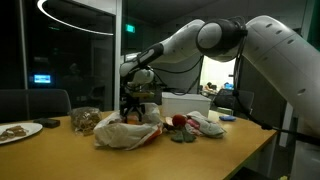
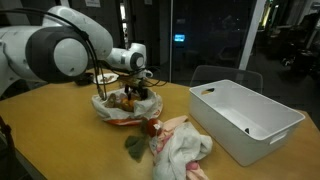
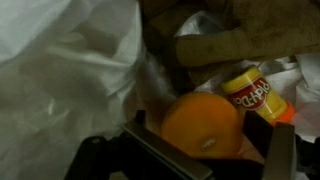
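Observation:
My gripper should close on the orange now. The orange (image 1: 133, 119) (image 3: 200, 125) is deep between its fingers, so they would hold it.
In the wrist view an orange (image 3: 200, 125) lies inside a crumpled white plastic bag (image 3: 60, 60). My gripper (image 3: 210, 152) is open, with one dark finger on each side of the orange. A yellow Play-Doh tub (image 3: 255, 95) leans just beyond the orange, beside a tan soft item (image 3: 240, 35). In both exterior views the gripper (image 1: 135, 105) (image 2: 137, 92) points down into the bag (image 1: 125, 135) (image 2: 115, 110) on the wooden table (image 1: 60, 150). The bag's folds hide whether the pads touch the fruit.
A white plastic bin (image 2: 245, 115) (image 1: 185, 103) stands on the table beside the bag. A bundled cloth (image 2: 180, 145) (image 1: 205, 125) with small red and green items lies between them. A plate (image 1: 18, 130) with food sits at the table's far end, with a chair (image 1: 35, 100) behind it.

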Available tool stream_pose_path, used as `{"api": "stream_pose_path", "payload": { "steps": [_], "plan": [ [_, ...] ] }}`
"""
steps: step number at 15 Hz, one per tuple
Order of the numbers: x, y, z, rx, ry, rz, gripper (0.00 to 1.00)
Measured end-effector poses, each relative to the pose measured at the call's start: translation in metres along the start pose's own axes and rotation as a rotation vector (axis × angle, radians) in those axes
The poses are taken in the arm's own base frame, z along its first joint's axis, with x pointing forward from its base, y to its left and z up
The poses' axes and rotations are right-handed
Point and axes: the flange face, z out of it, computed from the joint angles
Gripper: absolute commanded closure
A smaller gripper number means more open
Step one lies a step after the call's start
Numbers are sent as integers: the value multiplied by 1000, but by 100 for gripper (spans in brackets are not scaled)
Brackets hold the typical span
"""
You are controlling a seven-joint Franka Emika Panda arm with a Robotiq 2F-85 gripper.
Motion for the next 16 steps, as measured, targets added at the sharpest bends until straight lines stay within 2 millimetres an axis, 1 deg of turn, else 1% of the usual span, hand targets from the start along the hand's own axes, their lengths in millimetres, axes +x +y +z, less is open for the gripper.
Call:
{"api": "stream_pose_path", "payload": {
  "steps": [3, 7, 10, 13, 16],
  "plan": [
    [6, -2, 1, -4, -15, -27, 48],
    [9, 2, -2, -4, -34, -31, 51],
    [7, 4, -6, 2, -72, -23, 51],
    [-10, -1, -21, 67, -194, -32, 51],
    [-34, -3, -49, 159, -324, -56, 51]
  ]
}}
